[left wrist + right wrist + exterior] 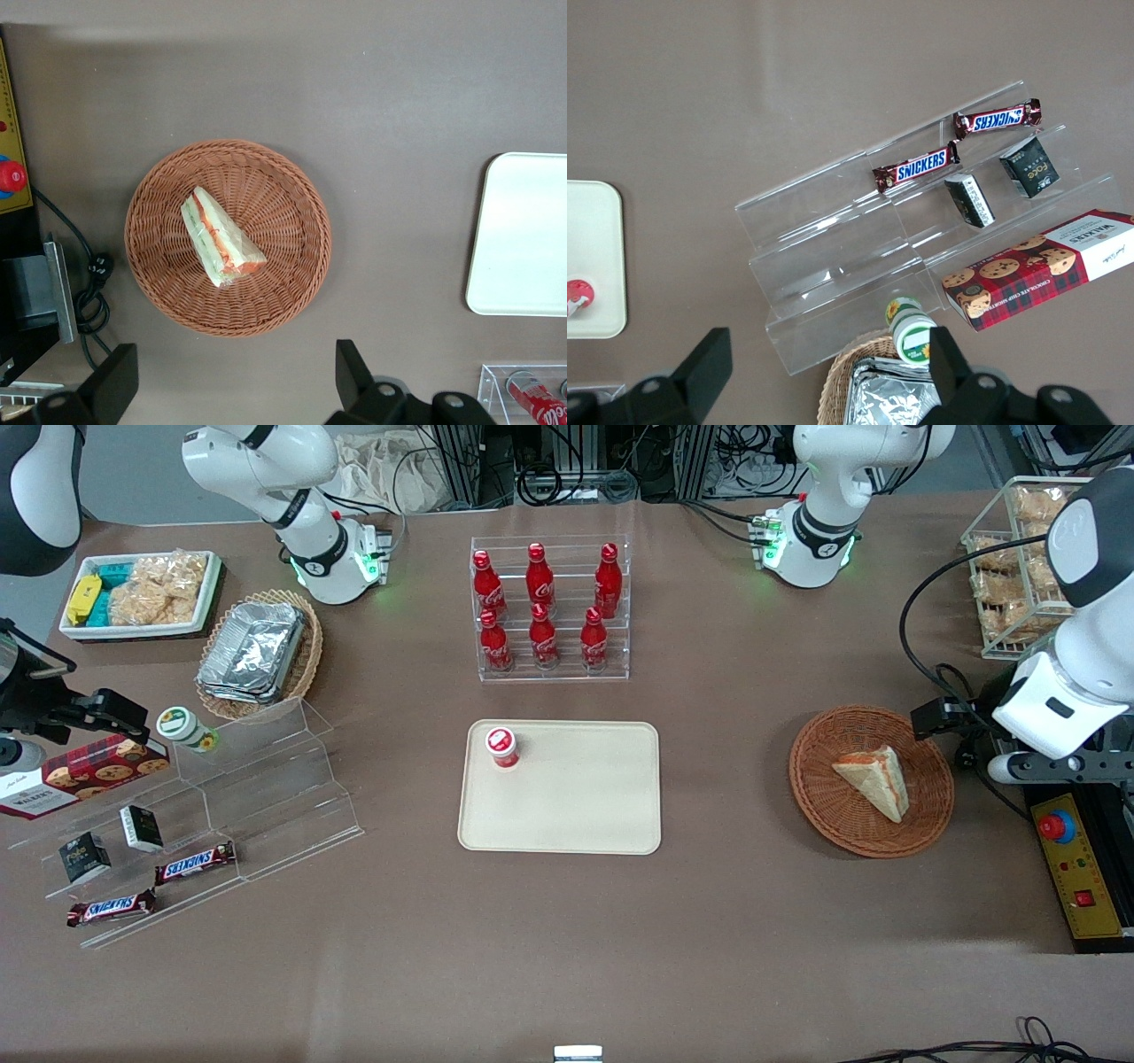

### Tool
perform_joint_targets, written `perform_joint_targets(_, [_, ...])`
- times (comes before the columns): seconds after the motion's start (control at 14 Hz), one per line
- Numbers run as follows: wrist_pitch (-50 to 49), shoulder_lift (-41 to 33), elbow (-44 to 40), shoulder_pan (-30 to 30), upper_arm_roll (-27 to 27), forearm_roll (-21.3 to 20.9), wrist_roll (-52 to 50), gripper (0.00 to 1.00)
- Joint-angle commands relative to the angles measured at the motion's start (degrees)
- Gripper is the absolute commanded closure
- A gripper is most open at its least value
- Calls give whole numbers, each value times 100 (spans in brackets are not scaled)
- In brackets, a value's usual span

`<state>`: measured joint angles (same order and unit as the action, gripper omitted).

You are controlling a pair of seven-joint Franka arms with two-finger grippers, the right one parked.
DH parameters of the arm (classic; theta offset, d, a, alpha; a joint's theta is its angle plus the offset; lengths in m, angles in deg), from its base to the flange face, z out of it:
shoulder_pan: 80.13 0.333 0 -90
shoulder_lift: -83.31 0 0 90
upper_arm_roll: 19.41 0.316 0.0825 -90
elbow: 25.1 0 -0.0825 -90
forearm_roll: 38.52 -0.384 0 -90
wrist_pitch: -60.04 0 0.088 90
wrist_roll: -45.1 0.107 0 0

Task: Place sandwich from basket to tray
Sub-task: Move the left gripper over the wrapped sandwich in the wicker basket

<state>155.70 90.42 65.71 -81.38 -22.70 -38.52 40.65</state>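
Note:
I should next grab the sandwich across its flat bread sides, because it is wide along its filling edge (215, 232). Then I can place it on the tray.
The sandwich (873, 778) (220, 239), a pale bread wedge with red and green filling, lies in the round reddish-brown wicker basket (815, 797) (283, 266) toward the working arm's end of the table. My gripper (943, 717) (235, 381) hangs high over the table, just off the basket rim and farther from the front camera than the sandwich. It is open wide with only bare table showing between its fingers. The beige tray (576, 797) (523, 235) lies at the table's middle, apart from the basket.
A small red-capped cup (501, 747) stands on one corner of the tray. A clear rack of red bottles (551, 607) stands farther from the front camera than the tray. A yellow control box (1076, 868) and a wire rack of snacks (1010, 558) flank the basket.

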Motion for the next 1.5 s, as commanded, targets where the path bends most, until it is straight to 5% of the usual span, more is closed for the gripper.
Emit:
perform_joint_targets(0.0, [-144,141,-178,-51,83,34,-46,0])
perform_joint_targets(0.43, [-144,615,-416,344,127,-106,-160,0])
perform_joint_targets(0.79, [1392,563,848,354,513,-35,-1869,0])
perform_joint_targets(1.0, [1464,694,1035,327,505,-88,-3268,0])
perform_joint_targets(1.43, [2859,607,2289,240,470,-71,-3851,0])
